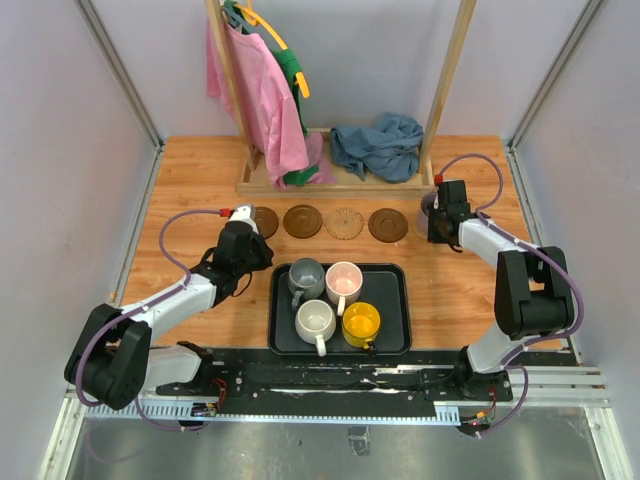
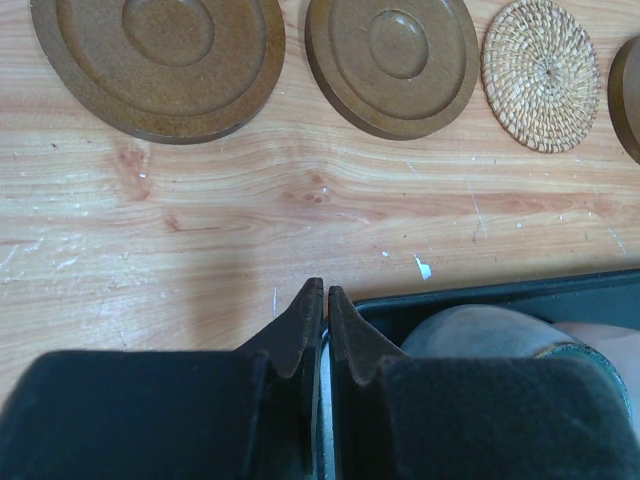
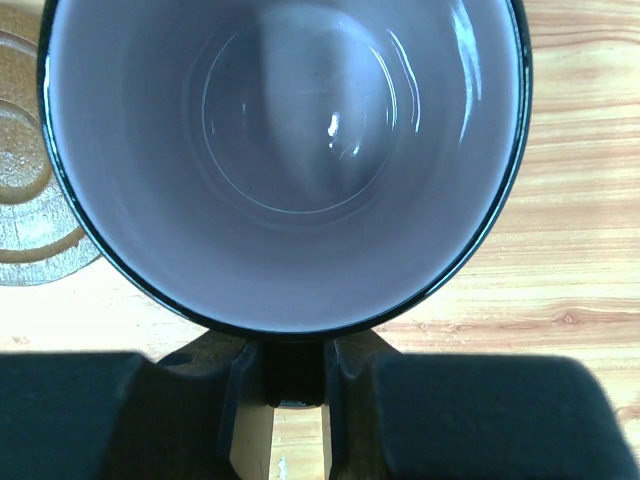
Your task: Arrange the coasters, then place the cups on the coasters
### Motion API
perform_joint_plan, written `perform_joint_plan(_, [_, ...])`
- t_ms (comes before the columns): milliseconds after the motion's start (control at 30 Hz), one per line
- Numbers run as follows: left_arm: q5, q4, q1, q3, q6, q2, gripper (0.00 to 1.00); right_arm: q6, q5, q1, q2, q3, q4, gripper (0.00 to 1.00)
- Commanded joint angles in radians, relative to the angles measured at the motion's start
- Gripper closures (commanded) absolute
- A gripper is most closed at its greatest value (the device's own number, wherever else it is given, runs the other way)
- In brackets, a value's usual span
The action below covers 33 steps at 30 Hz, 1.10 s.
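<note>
The dark cup is upright beside the end brown coaster and would stay standing, so my right gripper should open now.
Four coasters lie in a row on the wood table: dark brown ones (image 1: 265, 222) (image 1: 302, 221) (image 1: 388, 224) and a woven tan one (image 1: 345, 222). Grey (image 1: 305, 275), pink (image 1: 343, 280), white (image 1: 316, 320) and yellow (image 1: 361, 323) cups stand in the black tray (image 1: 340, 345). My right gripper (image 3: 293, 365) is shut on the handle of a dark cup with a lavender inside (image 3: 290, 150), upright at the row's right end (image 1: 427, 210). What is under it is hidden. My left gripper (image 2: 325, 290) is shut and empty at the tray's far left corner (image 2: 500, 295).
A wooden rack (image 1: 335, 180) with pink and green garments and a blue cloth (image 1: 378, 145) stands along the back. Grey walls close in both sides. The grey cup (image 2: 480, 335) sits just right of my left fingers.
</note>
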Motion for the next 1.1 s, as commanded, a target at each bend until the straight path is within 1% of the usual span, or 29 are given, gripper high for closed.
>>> perform_joint_plan(0, [-0.004, 0.016, -0.006, 0.002, 0.0, 0.005, 0.9, 0.02, 0.004, -0.011, 0.001, 0.002, 0.06, 0.99])
perform_joint_plan(233, [-0.006, 0.019, -0.006, 0.0, 0.0, 0.005, 0.9, 0.037, 0.006, -0.01, 0.004, 0.006, 0.039, 0.99])
perform_joint_plan(300, [-0.005, 0.019, -0.006, 0.0, 0.0, 0.005, 0.9, 0.041, 0.008, -0.011, 0.008, 0.009, 0.032, 0.96])
perform_joint_plan(533, [-0.007, 0.019, -0.007, -0.002, 0.001, 0.002, 0.9, 0.052, 0.006, -0.011, 0.012, 0.011, 0.009, 0.77])
perform_joint_plan(933, [-0.004, 0.021, -0.006, -0.003, -0.001, 0.007, 0.91, 0.058, 0.01, -0.01, -0.007, 0.004, -0.026, 0.57])
perform_joint_plan(1000, [-0.003, 0.019, -0.006, -0.004, 0.001, 0.006, 0.91, 0.064, 0.008, -0.01, -0.015, -0.001, -0.033, 0.5])
perform_joint_plan(1067, [-0.003, 0.019, -0.007, -0.004, 0.001, 0.002, 0.91, 0.073, 0.005, -0.008, -0.036, -0.012, -0.042, 0.38])
